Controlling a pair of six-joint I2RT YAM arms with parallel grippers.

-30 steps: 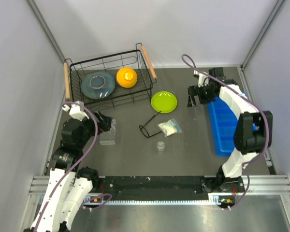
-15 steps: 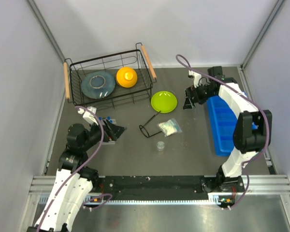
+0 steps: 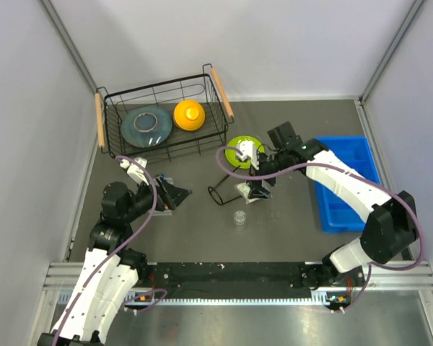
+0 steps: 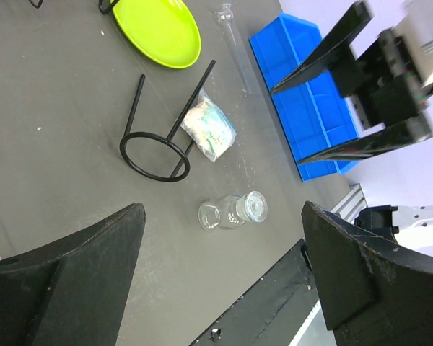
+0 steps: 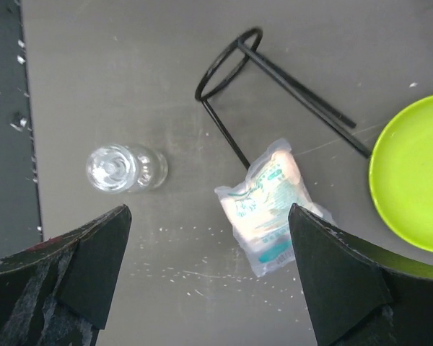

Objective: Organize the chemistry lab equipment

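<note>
My right gripper should take hold of the clear packet near its middle, so the packet bulges out on both sides of the fingers as it goes to the blue bin.
My right gripper hangs open over the crinkly clear packet, which lies between its fingers in the right wrist view. The small clear glass bottle sits just in front of the packet. The black wire stand lies between the packet and my left gripper, which is open and empty, well above the table. Blue-capped test tubes peek out behind the left gripper. In the left wrist view the bottle lies ahead between the fingers, and a thin glass rod lies beside the lime-green plate.
A blue bin stands on the right. A wire basket at the back left holds a grey plate and an orange bowl. The lime-green plate lies just behind the right gripper.
My right arm has swung from the far end of the blue bin to the middle, above the packet. The left gripper came down and turned to the right, then held still.
</note>
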